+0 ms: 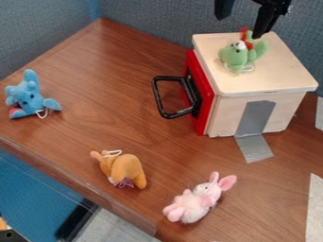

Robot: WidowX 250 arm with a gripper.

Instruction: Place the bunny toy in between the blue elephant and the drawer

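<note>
My gripper grips the bunny toy (pixel 197 202) by its head next, to place it between the blue elephant and the drawer.
The gripper (pixel 242 20) hangs at the top edge, above the rear of the wooden drawer box, its two fingers apart with nothing held between them. The pink bunny toy (pixel 197 202) lies near the bottom, right of centre, with its ears towards the upper right. At the far left sits the blue elephant (pixel 29 99). The drawer (pixel 197 97) has a red front facing left with a black handle, and it is shut in its pale wooden box (pixel 277 71).
A green toy (pixel 236 56) with a red part rests on the box top. An orange-brown toy (pixel 125 169) lies between elephant and bunny, near the table's front edge. Grey tape (pixel 253 127) runs down the box side onto the brown table (pixel 120 85). Blue-grey walls stand behind.
</note>
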